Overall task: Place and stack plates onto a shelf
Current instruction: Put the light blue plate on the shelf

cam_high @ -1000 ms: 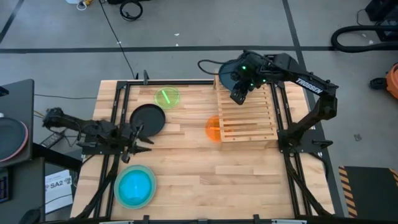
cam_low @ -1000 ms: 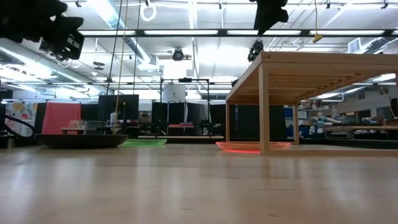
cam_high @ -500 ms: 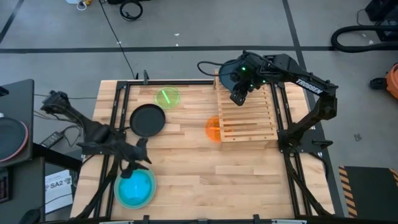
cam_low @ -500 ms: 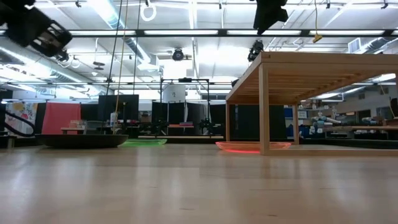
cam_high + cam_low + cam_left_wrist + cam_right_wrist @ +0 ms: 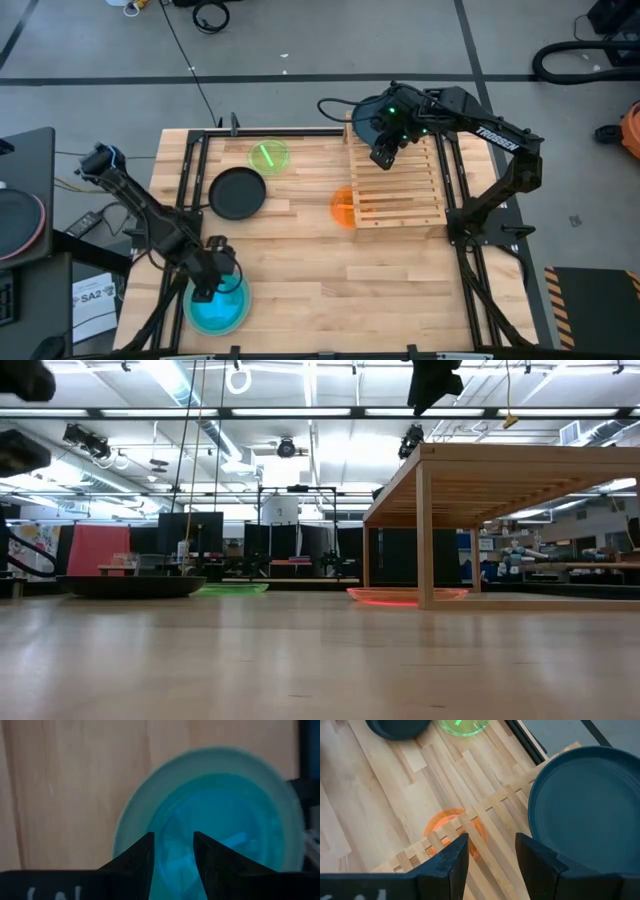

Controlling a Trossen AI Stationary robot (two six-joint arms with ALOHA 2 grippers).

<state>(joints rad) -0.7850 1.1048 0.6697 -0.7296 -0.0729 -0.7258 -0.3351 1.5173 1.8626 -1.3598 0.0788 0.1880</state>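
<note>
My left gripper should move lower before it closes on the cyan plate, because my fingers are high above its rim and the mint green plate.
My left gripper is open and points down over the far rim of a translucent cyan plate, which lies inside a mint green plate near the table's near left corner. My right gripper is open and hovers above the far end of the slatted shelf. Beside it a dark teal plate rests on that end. An orange plate lies partly under the shelf. A black plate and a green plate lie on the table.
The low view shows the shelf standing on legs, with the orange plate beneath its edge and the black plate at the left. Black frame rails run along the table's left and right sides. Bare wood lies between the cyan plate and the shelf.
My left arm has swung from beside the black plate toward the table's near edge and has tipped its gripper downward, so that it now stands over the cyan plate. No plate has moved.
</note>
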